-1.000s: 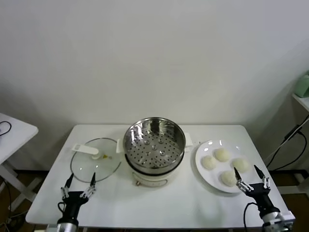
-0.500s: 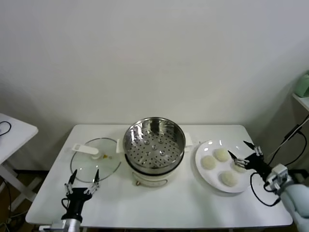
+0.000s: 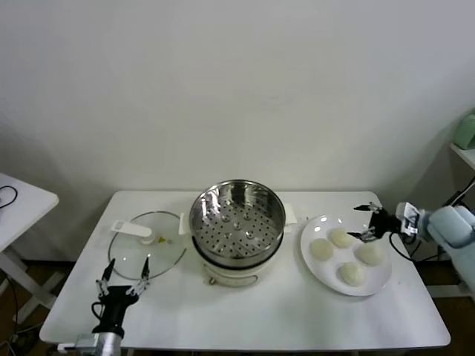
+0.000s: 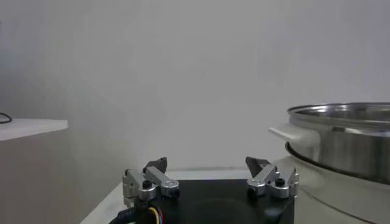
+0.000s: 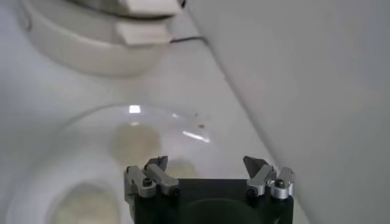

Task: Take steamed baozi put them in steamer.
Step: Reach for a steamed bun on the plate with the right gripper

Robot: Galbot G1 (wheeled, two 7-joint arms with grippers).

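Note:
My right gripper will next grab the baozi nearest the wall by its rounded sides and put it in the steamer (image 3: 237,220).
Several off-white steamed baozi (image 3: 341,237) lie on a white plate (image 3: 324,222) at the table's right. The shiny steamer (image 3: 237,220) stands empty on its white pot base at the table's middle. My right gripper (image 3: 364,222) reaches in from the right, open, hovering over the plate's far right side just above the baozi and holding nothing. In the right wrist view the open right gripper (image 5: 204,161) looks down on baozi (image 5: 133,141) and the plate (image 5: 201,131). My left gripper (image 3: 128,267) waits open near the front left edge, its wrist view showing the left gripper (image 4: 206,163) and the steamer (image 4: 347,131).
A round glass lid (image 3: 141,256) with a white handle (image 3: 130,228) lies flat to the left of the steamer, just beyond the left gripper. A second white table (image 3: 18,204) stands at the far left. The wall runs close behind the table.
My right arm has moved back from the table's front right edge and swung round to the right, now reaching over the plate's far side. The left gripper has barely shifted.

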